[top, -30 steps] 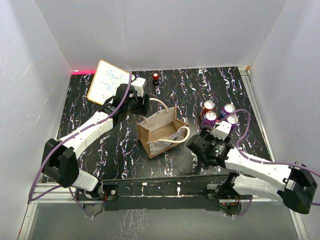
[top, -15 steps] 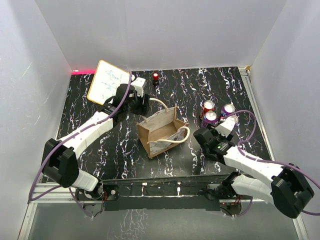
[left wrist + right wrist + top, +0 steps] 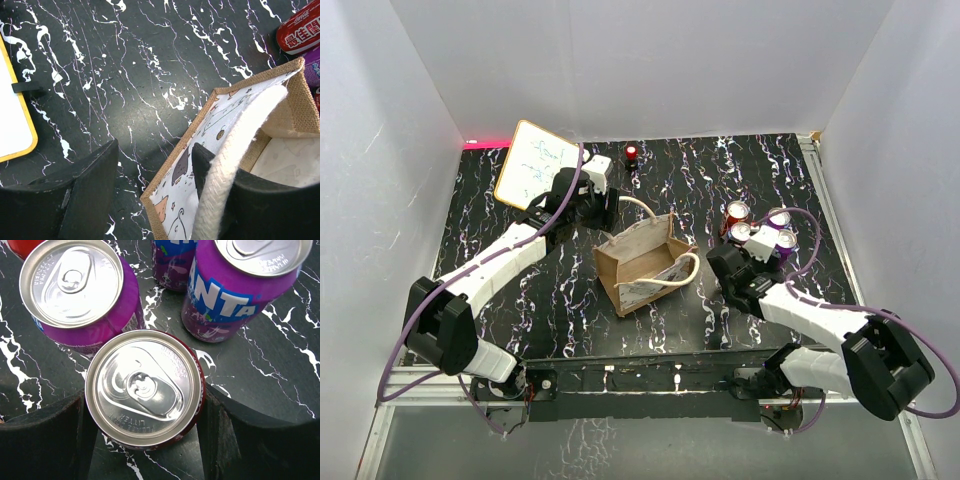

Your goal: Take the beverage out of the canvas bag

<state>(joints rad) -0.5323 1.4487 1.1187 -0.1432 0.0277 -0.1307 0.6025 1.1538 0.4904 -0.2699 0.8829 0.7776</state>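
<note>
The red can (image 3: 748, 233) would stand upright on the flat table beside the purple can, so my right gripper should open its fingers.
The canvas bag (image 3: 635, 262) stands mid-table with its mouth open; nothing shows inside it. My left gripper (image 3: 605, 205) is at its far corner, open. In the left wrist view (image 3: 156, 150) the bag's burlap rim and printed side (image 3: 175, 210) lie between the fingers, and a cream handle (image 3: 240, 150) rests against the right finger. My right gripper (image 3: 748, 248) is shut on a red can (image 3: 145, 390), seen from above, one finger on each side of it. The can (image 3: 748, 233) is upright among the other cans right of the bag.
Several other cans stand in a cluster: a purple one (image 3: 75, 290), a Fanta can (image 3: 240, 280), and in the top view a red one (image 3: 737, 212) and purple ones (image 3: 778, 218). A whiteboard (image 3: 535, 165) leans at the back left. A small red-lit object (image 3: 631, 152) sits at the back.
My right gripper has moved away from me and slightly left, in among the cluster of cans. The left arm and the bag have not moved.
</note>
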